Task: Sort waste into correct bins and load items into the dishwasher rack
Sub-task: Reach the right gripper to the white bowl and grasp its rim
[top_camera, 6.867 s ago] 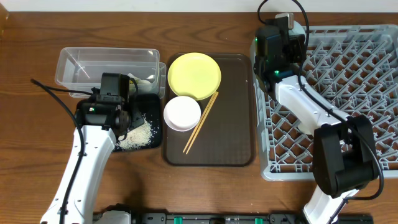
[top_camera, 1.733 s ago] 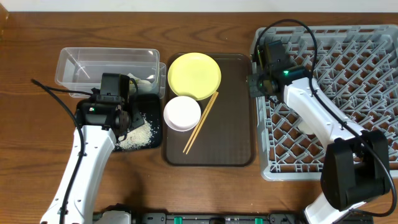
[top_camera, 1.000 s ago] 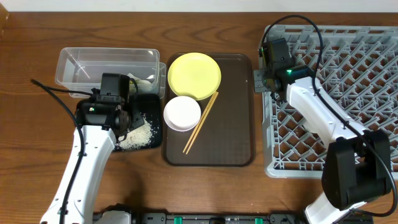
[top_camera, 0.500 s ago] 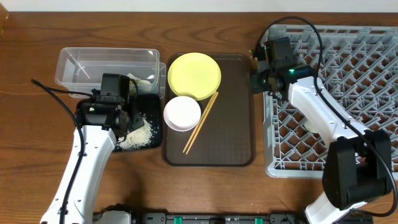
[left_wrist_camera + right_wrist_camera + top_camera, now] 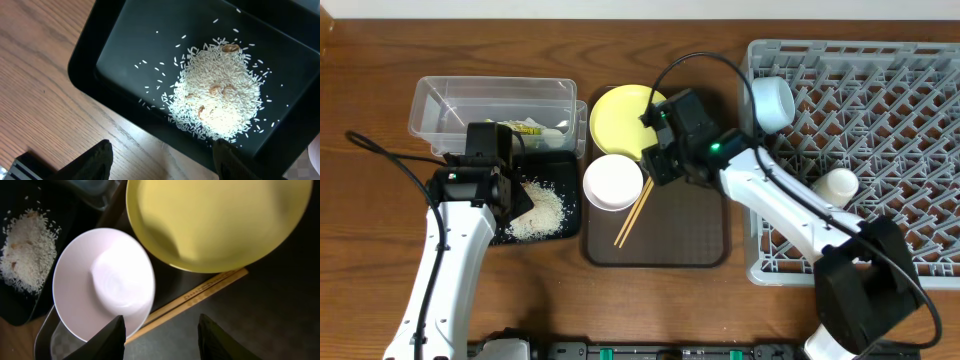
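Observation:
The right gripper should load the bowl on edge into the rack (image 5: 880,150), so it should next grab the white bowl's rim (image 5: 639,194) on the chopsticks side.
My right gripper (image 5: 655,165) is open and empty, low over the wooden chopsticks (image 5: 640,200) between the yellow plate (image 5: 625,120) and the white bowl (image 5: 613,182). The right wrist view shows the gripper (image 5: 162,340), bowl (image 5: 105,285), plate (image 5: 215,220) and chopsticks (image 5: 200,297). My left gripper (image 5: 508,200) is open and empty at the front edge of the black tray (image 5: 560,165), which holds the rice (image 5: 540,205). In the left wrist view the gripper (image 5: 162,162) sits just off the tray (image 5: 125,45) and rice (image 5: 220,95). The wrapper (image 5: 525,127) lies in the clear tub (image 5: 490,105). A white bowl (image 5: 772,100) and white cup (image 5: 840,183) sit in the grey rack (image 5: 880,150).
The plate, white bowl and chopsticks rest on the dark brown serving tray (image 5: 690,230), between the bins and the rack. The clear tub stands behind the black tray. Bare wooden table lies in front of the bins and the tray.
My right gripper has swung left from the rack's left edge to over the brown tray. The white bowl and white cup in the rack now show. My left arm has shifted slightly left.

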Tool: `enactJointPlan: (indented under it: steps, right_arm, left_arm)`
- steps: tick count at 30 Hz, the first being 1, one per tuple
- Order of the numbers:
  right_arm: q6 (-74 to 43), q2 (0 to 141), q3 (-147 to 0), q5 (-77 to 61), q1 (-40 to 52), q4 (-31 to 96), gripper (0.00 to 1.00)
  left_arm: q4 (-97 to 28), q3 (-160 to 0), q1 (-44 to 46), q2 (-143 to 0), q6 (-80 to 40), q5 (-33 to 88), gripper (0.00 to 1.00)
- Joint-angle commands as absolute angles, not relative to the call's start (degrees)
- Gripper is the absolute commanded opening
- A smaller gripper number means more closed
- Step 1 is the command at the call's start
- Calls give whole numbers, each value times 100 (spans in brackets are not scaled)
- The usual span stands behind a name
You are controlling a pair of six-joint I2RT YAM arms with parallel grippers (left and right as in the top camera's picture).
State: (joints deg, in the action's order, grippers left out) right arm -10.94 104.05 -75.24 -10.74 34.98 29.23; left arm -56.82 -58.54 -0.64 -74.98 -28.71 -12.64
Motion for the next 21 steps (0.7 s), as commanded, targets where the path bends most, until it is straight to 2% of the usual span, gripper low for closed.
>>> enactJointPlan:
  steps: [1,7,12,16,21]
  right_arm:
    - [-1601,10704,-7529,-567,3719,2912,45]
    - [-1907,11209,-7529,-438,3946,2648,43]
    - [-2163,11434,-7529,-381,3983,2510,24]
    - [-2187,11395,-7535,-165,3953,2421,2]
    - [-2180,11131,-7542,69,3782,2471,1]
  left_arm:
    - [-5717,-5911,-91,-7459,-2912,-1396,67]
    - [-5717,-5911,-91,-7459,-2928,-1393,67]
    - [-5714,-5911,-91,-7459,-2928,-1396,67]
    - [-5708,-5911,-91,-7459,-2926,-1306,67]
    - [-5655,-5911,-91,-7459,-2926,-1155,67]
